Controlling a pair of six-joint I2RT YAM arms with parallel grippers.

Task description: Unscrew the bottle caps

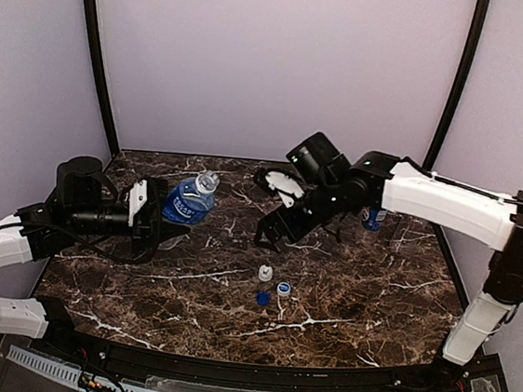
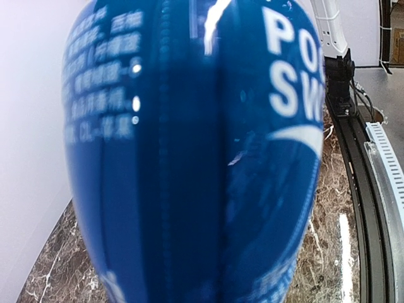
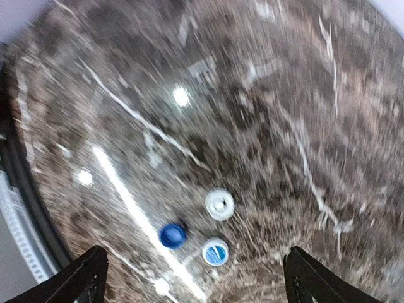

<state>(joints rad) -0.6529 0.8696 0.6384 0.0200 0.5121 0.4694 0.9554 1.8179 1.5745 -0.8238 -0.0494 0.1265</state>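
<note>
My right gripper grabs the blue-labelled bottle's open neck (image 1: 207,183) next, to set the bottle upright, since the neck is free of my left gripper.
My left gripper (image 1: 172,213) is shut on the blue-labelled bottle (image 1: 189,202), held tilted with its open neck up and to the right. That bottle fills the left wrist view (image 2: 189,151) and hides the fingers. Three loose caps lie on the table: a white one (image 1: 265,272), an upturned blue one (image 1: 283,290) and a blue one (image 1: 263,298). My right gripper (image 1: 272,230) is open and empty above and behind them. In the right wrist view the caps (image 3: 219,204) (image 3: 215,251) (image 3: 172,235) lie between its fingertips (image 3: 88,278). The Pepsi bottle (image 1: 374,217) stands behind the right arm.
The dark marble table (image 1: 344,298) ends in a black rail (image 1: 252,373) at the near edge. The pale shape (image 1: 279,185) on the right gripper is its own white mount. Purple walls close in the back and sides.
</note>
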